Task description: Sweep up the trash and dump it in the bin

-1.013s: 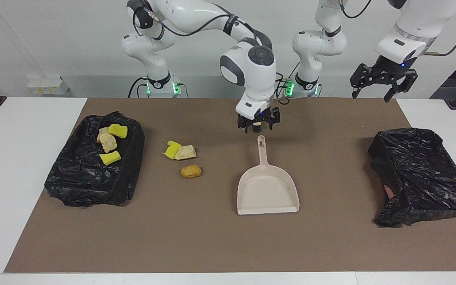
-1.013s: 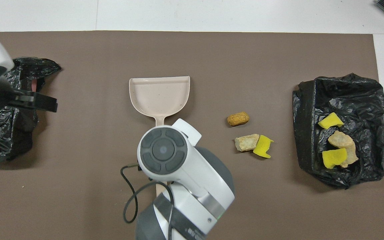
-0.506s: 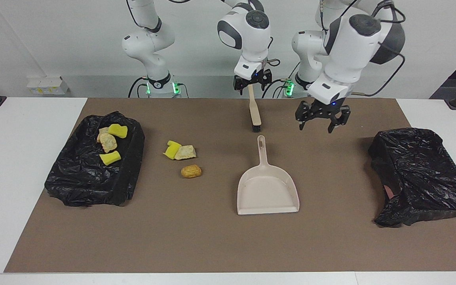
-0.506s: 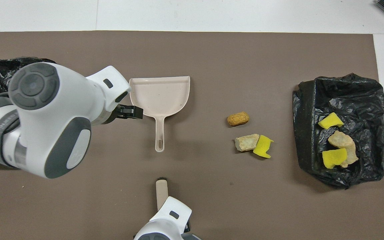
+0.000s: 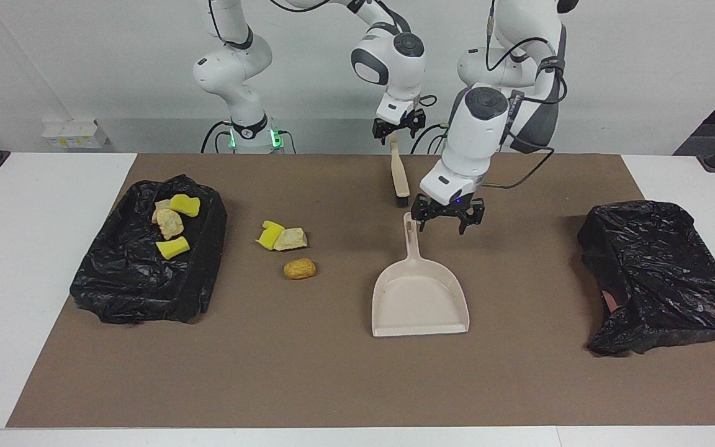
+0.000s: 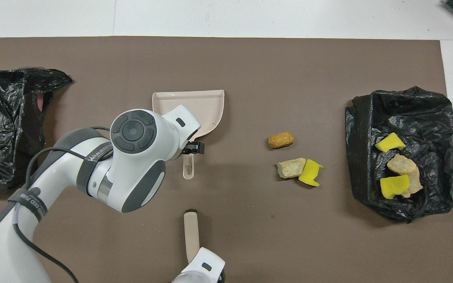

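The left gripper grabs the dustpan by its narrow handle (image 6: pixel 188 165) next, since the dustpan's broad pan spreads wider than the reach of the gripper's fingers.
Three pieces of trash lie on the brown mat: a yellow wedge (image 5: pixel 270 234) (image 6: pixel 310 173), a beige chunk (image 5: pixel 291 239) (image 6: pixel 291 168) and a golden-brown lump (image 5: pixel 300 269) (image 6: pixel 281 140). Several more lie in the black-lined bin (image 5: pixel 140 298) (image 6: pixel 368 118) at the right arm's end. My right gripper (image 5: pixel 398 131) is open over the handle of the beige brush (image 5: pixel 400 177) (image 6: pixel 191 236), which lies on the mat. My left gripper (image 5: pixel 443 225) is open, low over the handle (image 5: pixel 411 239) (image 6: pixel 188 169) of the beige dustpan (image 5: pixel 419 298) (image 6: pixel 207 104).
A crumpled black bag (image 5: pixel 655 273) (image 6: pixel 2 125) lies at the left arm's end of the mat. The left arm covers part of the dustpan in the overhead view. White table borders the mat (image 5: pixel 332 372) on all sides but the robots' side.
The right gripper has moved back toward the robots, while the brush has stayed where it was near the dustpan handle. The left gripper has swung from the black bag's end and dropped over the dustpan handle.
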`<state>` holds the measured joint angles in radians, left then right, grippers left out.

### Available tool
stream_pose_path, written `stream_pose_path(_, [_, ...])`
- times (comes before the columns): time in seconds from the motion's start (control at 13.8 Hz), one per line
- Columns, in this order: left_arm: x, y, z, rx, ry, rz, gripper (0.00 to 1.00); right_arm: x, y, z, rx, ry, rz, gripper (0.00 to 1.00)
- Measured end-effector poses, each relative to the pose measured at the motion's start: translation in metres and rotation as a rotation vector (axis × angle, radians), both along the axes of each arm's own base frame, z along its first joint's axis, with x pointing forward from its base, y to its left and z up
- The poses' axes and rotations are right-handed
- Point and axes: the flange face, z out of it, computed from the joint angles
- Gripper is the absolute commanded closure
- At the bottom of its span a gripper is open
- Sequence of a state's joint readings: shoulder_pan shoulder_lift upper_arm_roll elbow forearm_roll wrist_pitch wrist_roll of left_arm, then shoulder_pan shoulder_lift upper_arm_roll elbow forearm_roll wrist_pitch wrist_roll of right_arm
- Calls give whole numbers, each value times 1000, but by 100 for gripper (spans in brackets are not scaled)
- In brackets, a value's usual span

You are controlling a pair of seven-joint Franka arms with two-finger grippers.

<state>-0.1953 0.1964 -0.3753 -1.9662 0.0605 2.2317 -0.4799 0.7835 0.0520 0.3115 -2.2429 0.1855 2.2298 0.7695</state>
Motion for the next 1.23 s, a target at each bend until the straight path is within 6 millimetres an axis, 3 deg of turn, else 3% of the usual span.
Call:
stream_pose_path(0.14, [-9,-3,-18,1,11,6,4,-7,0,-6,9,-8,9,0])
stream_pose_path(0.29, [-14,-5,-27,2,19,6,21,-14,1,-12,16,-16,17,0])
stream_pose_path(0.36, [-14,-5,-28,3,21,7,22,-15,-1,-15,10,-13,19,22])
stream_pose_path(0.51, [-15,-4,-30,4,25,8,41,-19,-3,-21,7,-13,22,77])
stream_pose_path(0.58, [-15,-5,-31,4,26,8,52,-23,-1,-24,21,-22,27,83])
stream_pose_path(0.72, [-15,-5,-31,3,25,8,73,-28,4,-29,29,-23,37,85])
stream_pose_path(0.8, [-14,-5,-32,3,25,8,90,-28,5,-30,29,-22,38,87])
stream_pose_path(0.87, [-14,-4,-31,3,24,6,100,-27,5,-29,30,-22,36,95])
stream_pose_path(0.94, [-14,-4,-31,3,23,3,100,-25,5,-27,30,-22,33,100])
stream_pose_path(1.23, [-9,2,-27,50,-4,-159,100,-19,7,-22,39,-26,23,100])
